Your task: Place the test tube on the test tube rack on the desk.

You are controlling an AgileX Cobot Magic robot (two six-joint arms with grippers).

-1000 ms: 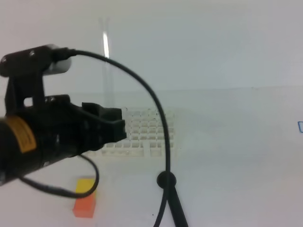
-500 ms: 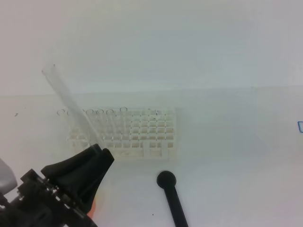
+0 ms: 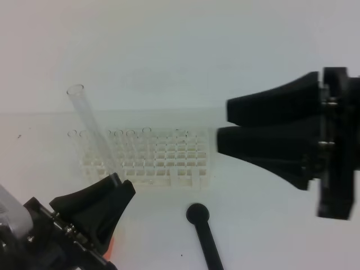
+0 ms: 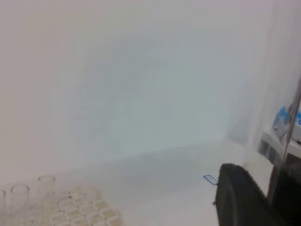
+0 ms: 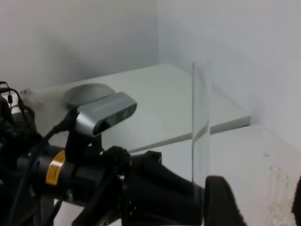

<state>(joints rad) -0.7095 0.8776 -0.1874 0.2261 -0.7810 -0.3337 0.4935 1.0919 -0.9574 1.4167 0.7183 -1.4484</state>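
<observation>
The right gripper takes hold of the test tube by its open upper end (image 3: 79, 98) (image 5: 201, 77) next, as the left gripper's black fingers cover the tube's lower end.
The clear test tube (image 3: 93, 132) leans up and to the left over the front left of the white test tube rack (image 3: 169, 160) on the desk (image 3: 270, 225). My left gripper (image 3: 119, 183) is shut on its lower end, just in front of the rack. In the right wrist view the test tube (image 5: 201, 127) stands upright out of the left gripper's black fingers (image 5: 160, 183). My right gripper (image 3: 222, 126) hangs open at the rack's right, nothing between its fingers (image 5: 221, 202). A corner of the rack (image 4: 80, 212) shows in the left wrist view.
Several other clear tubes (image 3: 130, 135) stand in the rack's left part. A black round-headed rod (image 3: 198, 214) lies in front of the rack. An orange block (image 3: 111, 245) peeks out behind the left gripper. A white wall closes off the back.
The right gripper has come in from the right and opened. The left arm dropped to the lower left with the tube, which went from upright to leaning.
</observation>
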